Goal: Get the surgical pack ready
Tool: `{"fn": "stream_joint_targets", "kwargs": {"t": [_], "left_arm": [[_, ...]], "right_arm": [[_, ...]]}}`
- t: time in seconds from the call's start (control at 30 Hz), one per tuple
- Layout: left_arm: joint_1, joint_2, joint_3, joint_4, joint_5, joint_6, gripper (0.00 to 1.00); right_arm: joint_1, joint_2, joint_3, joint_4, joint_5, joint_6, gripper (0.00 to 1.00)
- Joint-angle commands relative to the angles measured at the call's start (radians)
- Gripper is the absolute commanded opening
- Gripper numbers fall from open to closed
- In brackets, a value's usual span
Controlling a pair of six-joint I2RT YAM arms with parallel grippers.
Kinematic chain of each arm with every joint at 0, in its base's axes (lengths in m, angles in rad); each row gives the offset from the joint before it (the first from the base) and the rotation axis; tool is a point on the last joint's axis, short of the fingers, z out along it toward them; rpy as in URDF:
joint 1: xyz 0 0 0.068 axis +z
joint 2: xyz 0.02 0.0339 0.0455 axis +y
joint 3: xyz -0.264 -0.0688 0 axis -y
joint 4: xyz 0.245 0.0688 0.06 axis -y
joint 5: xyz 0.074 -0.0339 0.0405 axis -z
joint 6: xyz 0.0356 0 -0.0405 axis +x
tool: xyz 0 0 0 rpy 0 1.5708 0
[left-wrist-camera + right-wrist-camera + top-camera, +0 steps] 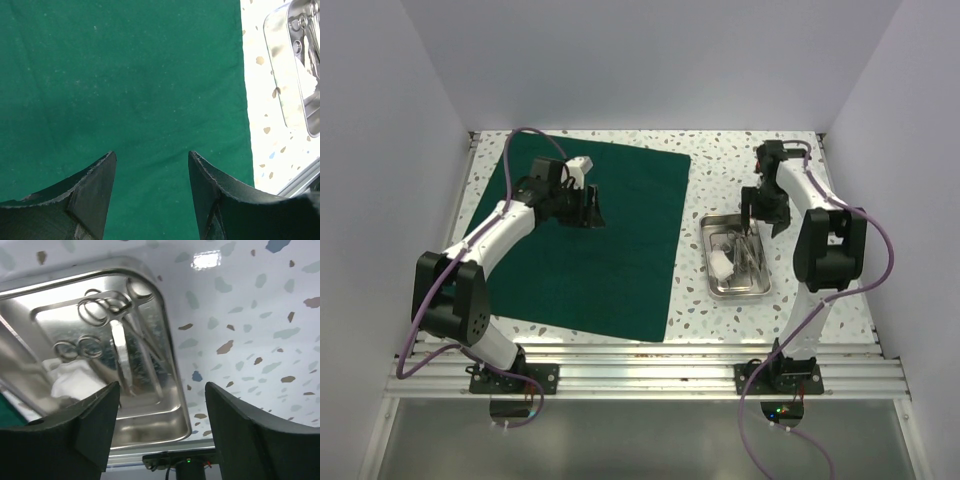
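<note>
The steel tray would stay on the tabletop if the robot lifted its right gripper now, because the gripper's fingers are wide apart above the tray's rim in the right wrist view.
The dark green drape [610, 240] lies spread flat on the left half of the table and fills most of the left wrist view [125, 75]. My left gripper [585, 212] [152, 165] hangs open just above its far middle, nothing between the fingers. To the right of the cloth sits the steel tray [708, 255] [150, 425] [280, 75]. In it lie metal scissors and instruments [120, 335] [748, 250] and white gauze [67, 377] [722, 263]. My right gripper [761, 222] [162, 395] is open over the tray's far end and holds nothing.
The speckled white tabletop [720, 170] shows bare beyond and to the right of the tray. White walls close in the left, back and right sides. An aluminium rail [640, 360] with the arm bases runs along the near edge.
</note>
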Motion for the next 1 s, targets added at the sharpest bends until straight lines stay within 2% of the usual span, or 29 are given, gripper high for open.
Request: {"fn": "stream_joint_targets", "kwargs": {"t": [0.0, 0.17, 0.3, 0.47, 0.53, 0.67, 0.8, 0.97], "left_arm": [[0.01, -0.04, 0.004, -0.006, -0.025, -0.021, 0.63], [0.011, -0.08, -0.022, -0.019, -0.034, -0.024, 0.63], [0.021, -0.106, -0.045, -0.03, -0.049, -0.023, 0.63], [0.034, -0.142, -0.074, -0.03, -0.061, -0.035, 0.63], [0.039, -0.148, -0.079, -0.031, -0.068, -0.037, 0.63], [0.047, -0.168, -0.086, -0.034, -0.075, -0.04, 0.64], [0.056, -0.185, -0.103, -0.033, -0.078, -0.063, 0.64], [0.061, -0.211, -0.109, -0.054, -0.092, -0.096, 0.64]], "right_arm": [[-0.007, 0.057, -0.008, 0.019, 0.1, -0.008, 0.7], [-0.026, 0.142, 0.035, 0.045, 0.087, -0.033, 0.57], [-0.041, 0.175, 0.034, 0.073, 0.023, -0.026, 0.38], [-0.041, 0.183, 0.003, 0.093, -0.038, -0.01, 0.31], [-0.041, 0.183, -0.003, 0.082, -0.046, 0.003, 0.16], [-0.041, 0.157, 0.017, 0.038, -0.055, 0.029, 0.0], [-0.041, 0.143, 0.092, -0.046, -0.062, 0.072, 0.0], [-0.041, 0.106, 0.149, -0.103, -0.19, 0.167, 0.0]]}}
